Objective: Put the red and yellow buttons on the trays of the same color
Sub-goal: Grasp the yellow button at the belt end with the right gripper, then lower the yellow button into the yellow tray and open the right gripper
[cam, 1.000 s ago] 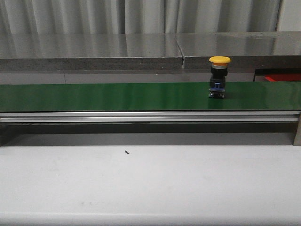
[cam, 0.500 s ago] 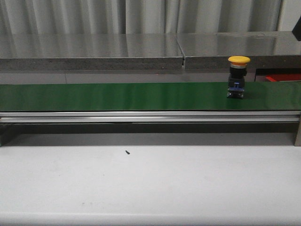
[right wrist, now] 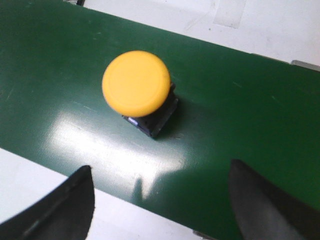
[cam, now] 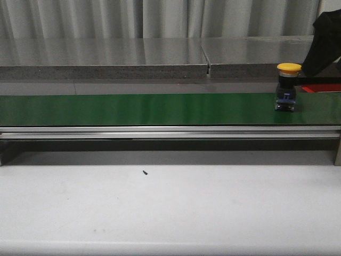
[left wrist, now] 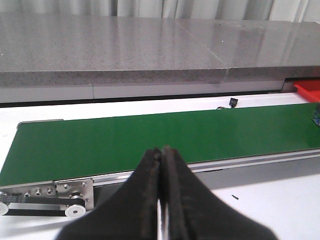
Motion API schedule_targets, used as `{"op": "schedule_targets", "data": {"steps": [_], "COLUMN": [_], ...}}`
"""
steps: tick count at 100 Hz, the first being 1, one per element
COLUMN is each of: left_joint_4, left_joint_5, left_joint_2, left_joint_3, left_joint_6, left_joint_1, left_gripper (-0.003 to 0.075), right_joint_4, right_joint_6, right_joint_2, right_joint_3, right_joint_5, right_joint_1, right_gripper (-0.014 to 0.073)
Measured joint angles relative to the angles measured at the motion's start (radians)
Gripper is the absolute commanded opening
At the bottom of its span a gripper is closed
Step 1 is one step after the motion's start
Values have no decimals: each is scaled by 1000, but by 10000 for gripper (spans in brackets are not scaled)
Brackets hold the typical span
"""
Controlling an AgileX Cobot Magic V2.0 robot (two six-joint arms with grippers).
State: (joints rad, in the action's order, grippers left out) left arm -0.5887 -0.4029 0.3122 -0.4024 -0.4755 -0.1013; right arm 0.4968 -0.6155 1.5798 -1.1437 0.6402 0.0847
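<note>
I see green belt [right wrist: 165, 160] between my right fingers and the yellow cap. My right gripper would miss if closed now and should move about 5 cm across toward the yellow cap and lower about 3 cm first, then close on it.
A yellow button [cam: 288, 68] with a black and blue body stands upright on the green conveyor belt [cam: 138, 109], near its right end. My right arm [cam: 327, 41] hangs dark just above and to the right of it. In the right wrist view the button's cap [right wrist: 136, 83] lies ahead of my right gripper [right wrist: 161, 166], which is open and empty with its fingers [right wrist: 74, 202] wide apart. My left gripper [left wrist: 161, 150] is shut on nothing, in front of the belt's left part [left wrist: 150, 137]. Part of a red tray [cam: 323, 88] shows behind the belt. No red button or yellow tray is in view.
A grey stone ledge [cam: 106, 58] runs behind the belt. The belt's aluminium rail [cam: 160, 132] lines its front edge, and a white tabletop [cam: 170, 208] with a small dark speck [cam: 144, 172] lies before it. The red tray's corner [left wrist: 308, 90] shows in the left wrist view.
The yellow button has travelled to the right along the belt. My right arm has come into the front view at the upper right, close to the button.
</note>
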Motion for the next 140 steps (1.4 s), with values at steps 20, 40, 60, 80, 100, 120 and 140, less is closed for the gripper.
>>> {"op": "schedule_targets", "data": {"steps": [20, 40, 60, 80, 100, 120, 140], "left_joint_4": [0, 0, 0, 0, 0, 0, 0], "left_joint_5": [0, 0, 0, 0, 0, 0, 0], "left_joint_2": [0, 0, 0, 0, 0, 0, 0], "left_joint_3": [0, 0, 0, 0, 0, 0, 0], "left_joint_6": [0, 0, 0, 0, 0, 0, 0], "left_joint_1": [0, 0, 0, 0, 0, 0, 0], "left_gripper": [-19, -19, -19, -19, -19, -19, -19], "right_joint_4": [0, 2, 8, 8, 8, -4, -62], "right_joint_6": [-2, -2, -2, -2, -2, 25, 144], "right_joint_2": [78, 146, 195, 208, 157, 31, -105], "right_joint_3": [-68, -140, -166, -166, -166, -166, -127], "right_joint_5": [-2, -4, -6, -6, 10, 117, 216], "right_joint_1": [0, 0, 0, 0, 12, 88, 274], "right_gripper": [552, 552, 344, 183, 183, 183, 183]}}
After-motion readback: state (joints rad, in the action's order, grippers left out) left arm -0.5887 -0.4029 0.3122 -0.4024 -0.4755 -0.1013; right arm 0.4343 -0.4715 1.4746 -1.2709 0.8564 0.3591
